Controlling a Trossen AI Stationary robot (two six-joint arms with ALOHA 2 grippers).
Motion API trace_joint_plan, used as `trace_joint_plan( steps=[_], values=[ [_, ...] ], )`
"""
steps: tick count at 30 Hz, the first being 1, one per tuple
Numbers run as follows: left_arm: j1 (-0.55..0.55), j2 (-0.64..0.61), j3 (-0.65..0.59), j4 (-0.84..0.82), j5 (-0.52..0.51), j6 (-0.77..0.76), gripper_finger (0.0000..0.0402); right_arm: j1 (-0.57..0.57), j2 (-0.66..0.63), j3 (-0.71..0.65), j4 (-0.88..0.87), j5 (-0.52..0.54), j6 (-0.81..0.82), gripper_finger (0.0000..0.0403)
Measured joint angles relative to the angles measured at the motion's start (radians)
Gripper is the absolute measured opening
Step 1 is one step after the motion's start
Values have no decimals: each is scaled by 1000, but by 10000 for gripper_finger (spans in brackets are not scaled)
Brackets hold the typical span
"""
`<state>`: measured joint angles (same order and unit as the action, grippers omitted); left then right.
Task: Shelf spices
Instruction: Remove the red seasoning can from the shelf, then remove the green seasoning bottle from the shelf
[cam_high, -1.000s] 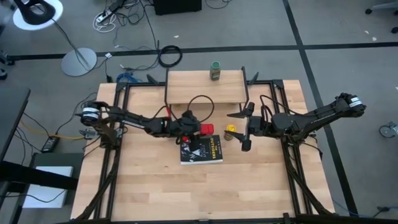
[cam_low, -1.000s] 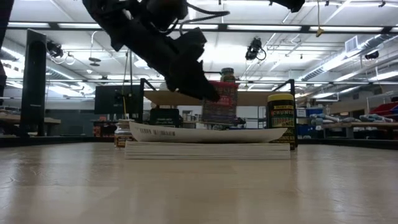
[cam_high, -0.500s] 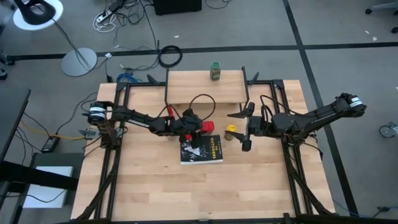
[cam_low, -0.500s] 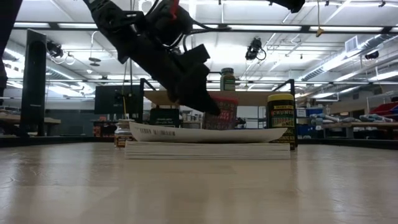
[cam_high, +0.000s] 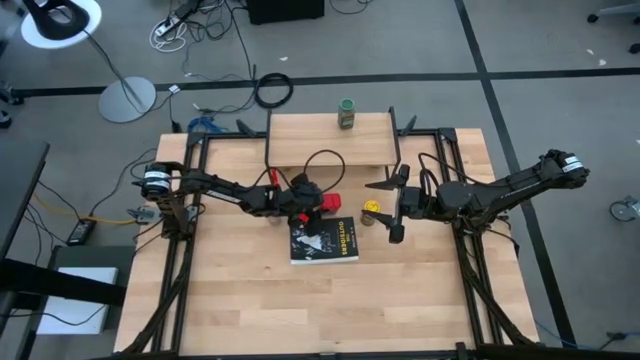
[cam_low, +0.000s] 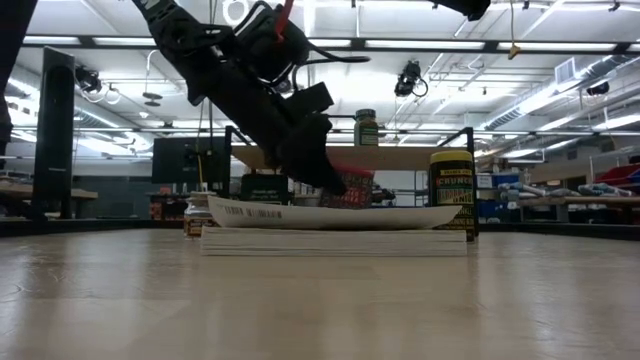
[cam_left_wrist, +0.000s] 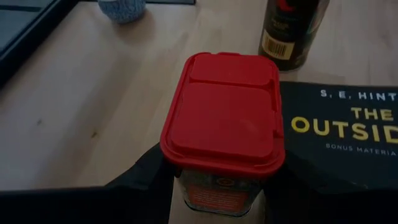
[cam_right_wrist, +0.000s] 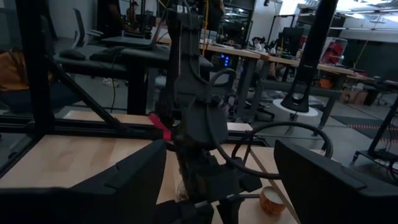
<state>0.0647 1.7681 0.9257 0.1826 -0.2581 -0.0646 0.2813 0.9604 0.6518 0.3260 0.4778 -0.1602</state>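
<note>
The red tin (cam_low: 350, 186) has its base down at the tabletop beside the black book, where it would stand, so it is now time for my left gripper to open.
My left gripper (cam_high: 322, 205) is shut on the red tin (cam_left_wrist: 224, 124), low over the table just past the far edge of the flat black book (cam_high: 323, 242). In the low view the red tin (cam_low: 350, 186) shows behind the book's raised cover. A dark green-black tin (cam_left_wrist: 292, 28) and a pale little jar (cam_left_wrist: 122, 9) stand on the table nearby. The yellow-topped jar (cam_high: 371, 209) stands right of the book. The green-topped jar (cam_high: 347, 113) stands on the shelf (cam_high: 330, 145). My right gripper (cam_high: 393, 208) hangs open beside the yellow-topped jar, holding nothing. My left gripper pinches the red tin between its two fingers (cam_left_wrist: 146, 183), on the tin's two opposite sides (cam_left_wrist: 177, 180) just below the red lid. The fingers come slanting down from the table's left side. The tin sits lid up; whether its base touches the table I cannot tell.
The book (cam_low: 330, 238) lies flat near the table's middle, its cover curled up. The shelf's black legs (cam_high: 398, 150) stand at the far side. Bare tabletop (cam_high: 330, 310) lies toward the near edge. My left arm (cam_right_wrist: 196, 124) shows in the right wrist view.
My left gripper has sunk toward the table with the red tin and tipped a little further downward. The tin now sits lower behind the book's cover than before. Its fingers have stayed shut on the tin.
</note>
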Motion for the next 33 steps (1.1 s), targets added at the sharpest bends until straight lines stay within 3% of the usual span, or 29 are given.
trace_joint_plan(
  steps=[6,12,15,33],
  values=[
    [0,0,0,4,0,-4,188,0,0,0,0,0,0,297],
    [-7,0,0,17,0,-19,258,0,0,0,0,0,0,297],
    [-13,0,0,41,0,-19,273,0,0,0,0,0,0,297],
    [-32,-65,80,48,9,-17,272,0,0,-1,-6,10,-1,297]
  ],
)
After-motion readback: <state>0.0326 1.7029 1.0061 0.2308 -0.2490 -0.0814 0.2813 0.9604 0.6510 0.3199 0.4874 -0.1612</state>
